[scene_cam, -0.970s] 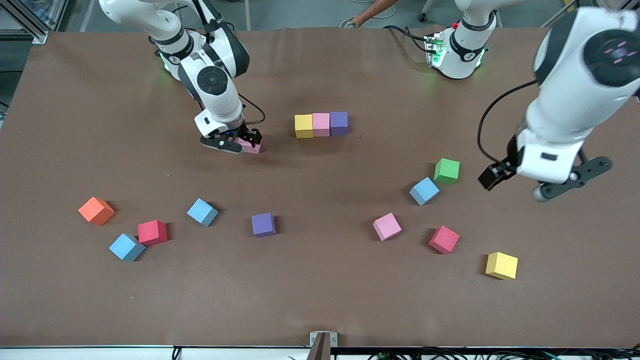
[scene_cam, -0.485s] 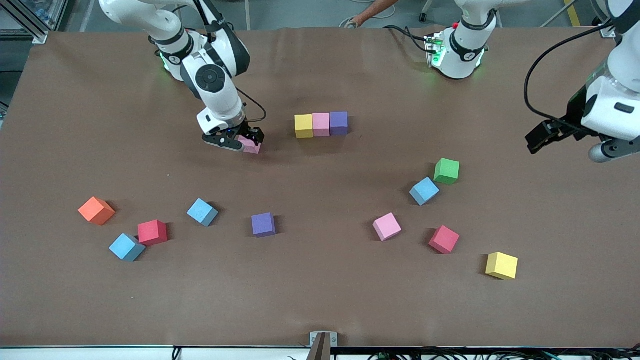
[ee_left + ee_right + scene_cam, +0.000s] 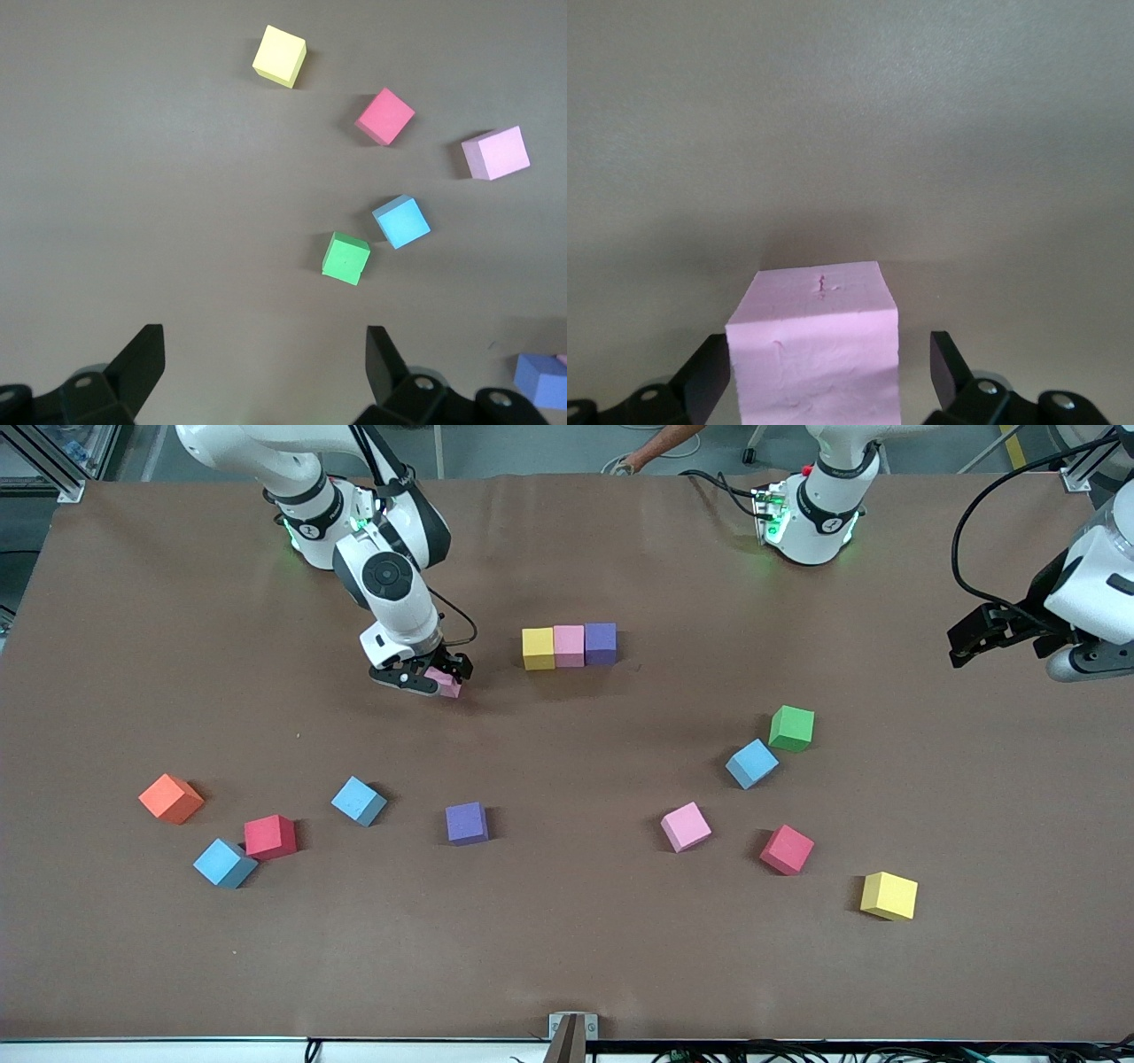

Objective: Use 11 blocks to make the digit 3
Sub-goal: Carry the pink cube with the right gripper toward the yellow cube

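I next need to grip the pink block (image 3: 449,685) by its opposite sides with my right gripper, building the digit 3 on from the three-block row.
A row of three touching blocks, yellow (image 3: 538,648), pink (image 3: 569,646) and purple (image 3: 601,643), lies mid-table. Beside it, toward the right arm's end, my right gripper (image 3: 423,677) stands open down at the table around a pink block (image 3: 449,685) (image 3: 815,354); one finger touches it, the other stands apart. Loose blocks lie nearer the front camera: light blue (image 3: 359,801), red (image 3: 270,837), purple (image 3: 466,823), pink (image 3: 686,826), red (image 3: 786,849), yellow (image 3: 889,895). My left gripper (image 3: 1076,662) (image 3: 266,354) hangs open and empty over the table's edge at the left arm's end.
A green cube (image 3: 791,728) lies close to a light blue block (image 3: 752,763). An orange cube (image 3: 171,798) and another light blue block (image 3: 225,863) lie toward the right arm's end. The left wrist view shows the green cube (image 3: 345,258) below it.
The left arm has swung up and away from the green cube toward its end of the table. The right gripper has shifted slightly toward the row, still around the pink block.
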Controlling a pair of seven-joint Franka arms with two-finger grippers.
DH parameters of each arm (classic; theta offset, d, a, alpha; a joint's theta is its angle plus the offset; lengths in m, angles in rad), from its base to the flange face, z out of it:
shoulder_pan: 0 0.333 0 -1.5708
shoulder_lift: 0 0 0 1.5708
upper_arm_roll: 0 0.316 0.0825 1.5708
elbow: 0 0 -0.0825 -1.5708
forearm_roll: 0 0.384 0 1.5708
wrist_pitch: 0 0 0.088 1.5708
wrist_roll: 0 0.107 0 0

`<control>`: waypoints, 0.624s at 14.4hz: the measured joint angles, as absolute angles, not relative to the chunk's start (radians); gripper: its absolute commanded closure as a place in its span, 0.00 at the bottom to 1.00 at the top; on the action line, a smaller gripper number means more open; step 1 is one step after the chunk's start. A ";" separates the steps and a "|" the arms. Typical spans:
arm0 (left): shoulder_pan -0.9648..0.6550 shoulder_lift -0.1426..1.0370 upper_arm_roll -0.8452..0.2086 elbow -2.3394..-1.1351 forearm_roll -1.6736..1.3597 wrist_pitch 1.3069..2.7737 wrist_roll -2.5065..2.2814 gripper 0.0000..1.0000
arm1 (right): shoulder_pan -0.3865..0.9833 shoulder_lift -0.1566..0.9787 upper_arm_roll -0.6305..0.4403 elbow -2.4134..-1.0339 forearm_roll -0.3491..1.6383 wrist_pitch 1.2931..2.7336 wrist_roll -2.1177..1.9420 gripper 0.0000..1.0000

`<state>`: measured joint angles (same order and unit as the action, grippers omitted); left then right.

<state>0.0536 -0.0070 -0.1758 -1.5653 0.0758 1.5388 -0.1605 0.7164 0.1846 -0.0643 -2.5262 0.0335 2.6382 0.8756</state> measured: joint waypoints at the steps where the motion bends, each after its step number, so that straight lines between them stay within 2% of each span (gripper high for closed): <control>1: 0.054 -0.007 -0.171 -1.566 0.076 1.540 -0.146 0.00 | 0.718 0.188 -0.064 -2.526 0.034 2.639 0.876 0.70; 2: 0.054 -0.008 -0.166 -1.566 0.076 1.544 -0.132 0.00 | 0.719 0.189 -0.063 -2.526 0.034 2.639 0.876 0.92; 3: 0.054 -0.008 -0.163 -1.564 0.076 1.549 -0.122 0.00 | 0.721 0.189 -0.063 -2.524 0.035 2.639 0.876 0.97; 6: 0.050 0.005 -0.162 -1.525 0.075 1.555 -0.122 0.00 | 0.750 0.188 -0.058 -2.494 0.036 2.641 0.871 1.00; 9: 0.055 0.038 -0.159 -1.503 0.059 1.554 -0.127 0.00 | 0.805 0.206 -0.051 -2.386 0.036 2.596 0.806 1.00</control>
<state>0.0553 0.0378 -0.1590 -1.5030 0.0593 1.5541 -0.1265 0.8048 0.2055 -0.0509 -2.3861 0.0362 2.5959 0.8059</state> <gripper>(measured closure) 0.000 0.441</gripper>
